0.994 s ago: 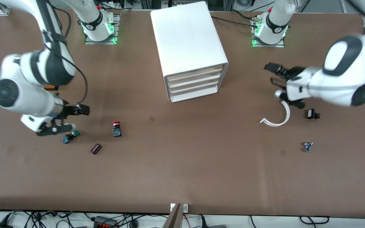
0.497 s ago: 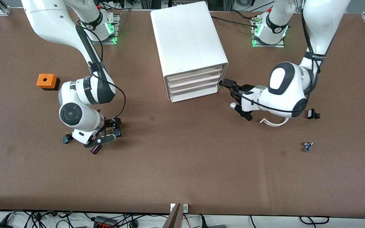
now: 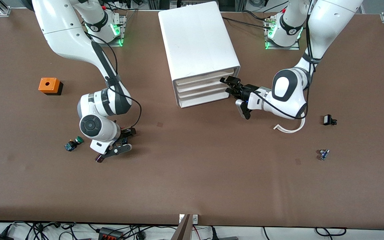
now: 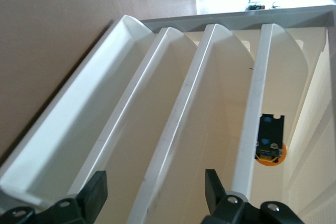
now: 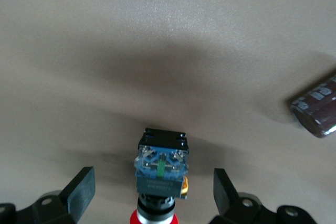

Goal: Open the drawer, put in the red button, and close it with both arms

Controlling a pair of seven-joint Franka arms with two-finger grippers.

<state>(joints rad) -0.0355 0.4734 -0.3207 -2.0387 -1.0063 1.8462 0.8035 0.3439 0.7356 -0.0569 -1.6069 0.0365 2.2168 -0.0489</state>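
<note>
I should grab the red button next with my right gripper by its blue-and-black switch body (image 5: 161, 171). Then the button can go into the drawer.
The red button (image 5: 159, 169) lies on the table between the open fingers of my right gripper (image 5: 152, 191), its red cap toward the wrist and its blue base away. In the front view my right gripper (image 3: 127, 134) covers it. The white cabinet (image 3: 197, 40) stands mid-table. The drawer (image 3: 206, 75), its uppermost tray, sits level with the three below. My left gripper (image 3: 230, 85) is open right at the tray fronts. In the left wrist view it (image 4: 155, 195) straddles a middle rim, one finger (image 4: 211, 188) beside the drawer's rim (image 4: 255, 103).
A green-capped switch (image 3: 73, 144) and a purple part (image 5: 317, 107) lie near my right gripper. An orange box (image 3: 49, 85) sits toward the right arm's end. A white curved strip (image 3: 290, 128), a black part (image 3: 328, 120) and a small blue part (image 3: 323, 154) lie toward the left arm's end.
My right gripper moved from beside the green-capped switch to around the red button. My left gripper swung in from the left arm's end to the cabinet's tray fronts.
</note>
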